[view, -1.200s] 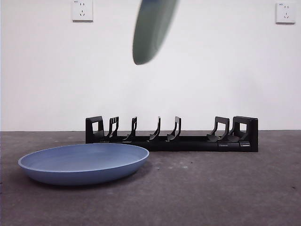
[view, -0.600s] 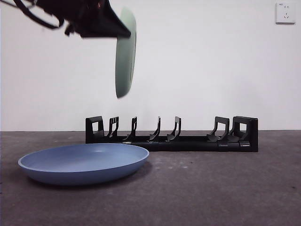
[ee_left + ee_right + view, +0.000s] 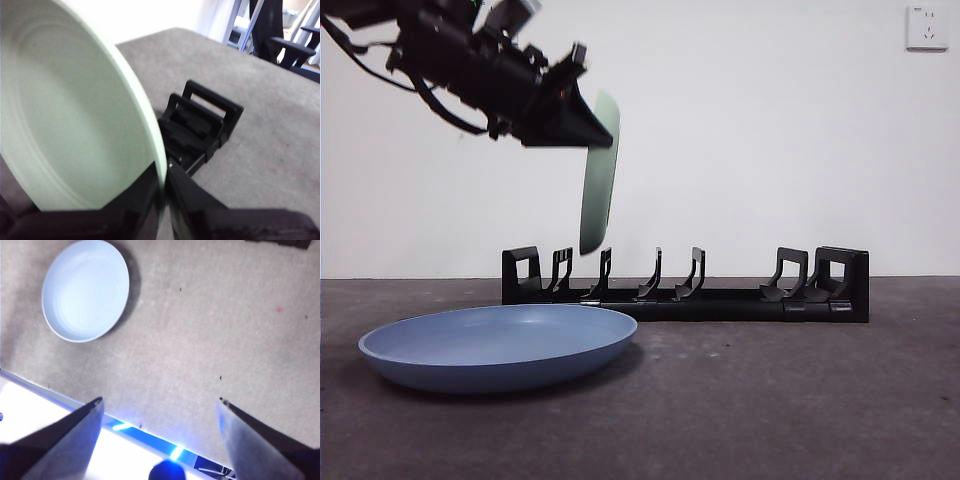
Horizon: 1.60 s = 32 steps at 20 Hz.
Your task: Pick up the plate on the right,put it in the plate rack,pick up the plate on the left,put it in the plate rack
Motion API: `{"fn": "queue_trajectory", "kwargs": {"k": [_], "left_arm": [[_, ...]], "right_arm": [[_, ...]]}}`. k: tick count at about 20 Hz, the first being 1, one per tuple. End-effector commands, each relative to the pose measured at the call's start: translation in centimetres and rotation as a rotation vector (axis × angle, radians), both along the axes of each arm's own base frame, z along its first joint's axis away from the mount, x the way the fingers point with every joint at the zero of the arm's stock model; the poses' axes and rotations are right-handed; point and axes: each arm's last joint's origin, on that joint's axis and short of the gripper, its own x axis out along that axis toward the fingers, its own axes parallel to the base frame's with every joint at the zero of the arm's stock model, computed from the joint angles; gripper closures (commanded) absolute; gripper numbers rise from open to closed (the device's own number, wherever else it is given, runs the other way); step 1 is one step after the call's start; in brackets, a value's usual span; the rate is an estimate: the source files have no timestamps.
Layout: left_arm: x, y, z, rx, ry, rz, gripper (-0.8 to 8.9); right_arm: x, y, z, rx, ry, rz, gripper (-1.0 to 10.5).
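My right gripper takes the blue plate by its thin raised rim [image 3: 631, 326] [image 3: 128, 287] next, since the plate spreads wide and flat on the tabletop.
A pale green plate [image 3: 600, 180] hangs upright on its edge, and my left gripper [image 3: 582, 125] is shut on its upper rim, reaching in from the upper left. The plate's lower edge is just above the prongs near the left end of the black plate rack [image 3: 720, 300]. In the left wrist view the jaws [image 3: 164, 175] pinch the green plate [image 3: 65, 125] with the rack [image 3: 200, 130] below. A blue plate [image 3: 500, 345] lies flat on the table in front of the rack's left end. My right gripper [image 3: 160, 402] is open and empty, high above the table's front edge.
The rack stands near the white back wall, which carries a socket [image 3: 927, 27] at the upper right. Grey table surface [image 3: 800, 400] stretches in front of the rack to the right of the blue plate.
My left arm has come down into view with the green plate. The plate has turned upright and dropped from high up to just above the rack's left prongs. The blue plate has stayed put.
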Motion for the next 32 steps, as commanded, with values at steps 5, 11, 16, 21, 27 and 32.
{"fn": "queue_trajectory", "kwargs": {"k": [5, 11, 16, 21, 27, 32], "left_arm": [[1.0, 0.0, -1.9, 0.040, 0.018, -0.004, 8.22], [1.3, 0.0, -3.0, 0.091, 0.038, 0.014, 8.22], [1.1, 0.1, -3.5, 0.142, 0.060, 0.018, 8.22], [1.0, 0.2, -3.7, 0.154, 0.082, 0.026, 7.56], [1.0, 0.1, -3.6, 0.143, 0.125, 0.012, 5.93], [0.3, 0.3, -1.4, 0.119, 0.130, -0.032, 5.92]], "right_arm": [[0.6, 0.2, -0.3, 0.009, -0.052, 0.012, 5.7], [0.7, 0.2, -0.3, 0.008, -0.057, 0.011, 5.7], [0.9, 0.2, -0.2, 0.012, -0.081, 0.010, 5.7], [0.9, 0.2, -0.2, 0.012, -0.082, 0.010, 5.7], [0.9, 0.2, -0.2, 0.010, -0.081, 0.013, 5.7], [0.9, 0.2, -0.2, 0.008, -0.084, 0.017, 5.7]]}}
